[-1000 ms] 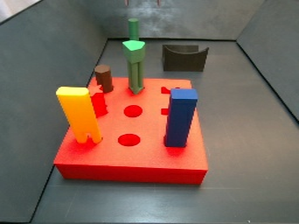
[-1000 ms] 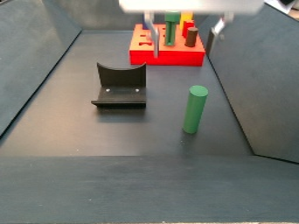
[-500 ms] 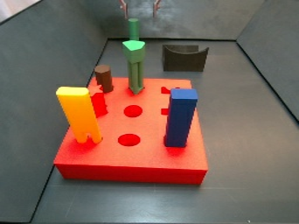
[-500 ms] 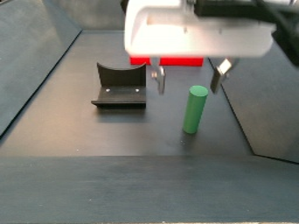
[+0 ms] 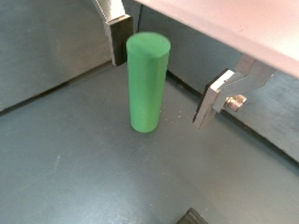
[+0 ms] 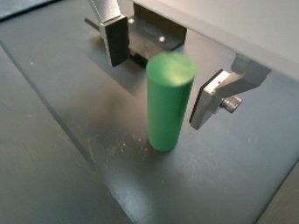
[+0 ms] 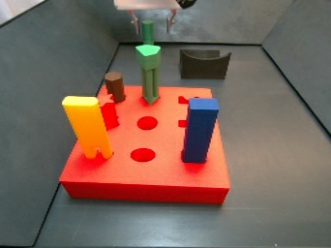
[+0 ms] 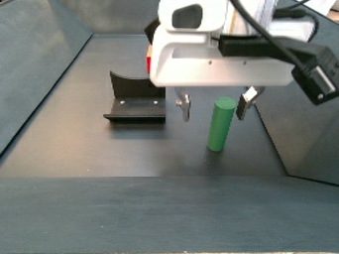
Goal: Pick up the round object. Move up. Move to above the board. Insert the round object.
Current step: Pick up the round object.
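Observation:
The round object needs to be lifted and inserted into the board. My gripper will grab it by its upper end next.
The round object is a slim dark green cylinder standing upright on the grey floor, right of the fixture. It shows in both wrist views. My gripper is open and low over it, with one finger on each side of its upper part and a gap on both sides. The red board lies in the foreground of a side view, with open round holes in its top. In that view the gripper is at the far end.
On the board stand a yellow peg, a blue peg, a short brown peg and a green peg with a triangular top. The fixture sits just beyond the peg. Grey walls enclose the floor.
The gripper has come down from above the floor to the round object. Its open fingers now stand on either side of the peg. The peg has not moved.

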Tool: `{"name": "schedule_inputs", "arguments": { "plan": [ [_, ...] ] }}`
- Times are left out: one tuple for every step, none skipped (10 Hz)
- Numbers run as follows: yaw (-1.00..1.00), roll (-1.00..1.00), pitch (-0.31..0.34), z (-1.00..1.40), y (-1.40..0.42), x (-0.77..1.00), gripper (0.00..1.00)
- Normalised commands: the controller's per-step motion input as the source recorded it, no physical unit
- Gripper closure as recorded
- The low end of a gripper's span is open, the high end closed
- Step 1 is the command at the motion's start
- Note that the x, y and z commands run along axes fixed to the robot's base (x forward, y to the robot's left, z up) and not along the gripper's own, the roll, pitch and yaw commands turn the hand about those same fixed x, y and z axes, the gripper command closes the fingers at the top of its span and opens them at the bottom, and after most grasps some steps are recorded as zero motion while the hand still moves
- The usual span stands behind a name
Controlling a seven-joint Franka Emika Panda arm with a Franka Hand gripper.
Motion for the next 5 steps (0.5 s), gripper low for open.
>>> {"name": "schedule_inputs", "arguments": {
  "plan": [
    [0.00,0.00,-0.004,0.00,0.00,0.00,0.00],
    [0.00,0.00,-0.013,0.00,0.00,0.00,0.00],
    [0.00,0.00,0.000,0.00,0.00,0.00,1.00],
    [0.00,0.00,0.000,0.00,0.00,0.00,1.00],
    [0.00,0.00,0.000,0.00,0.00,0.00,1.00]
  ]
}}
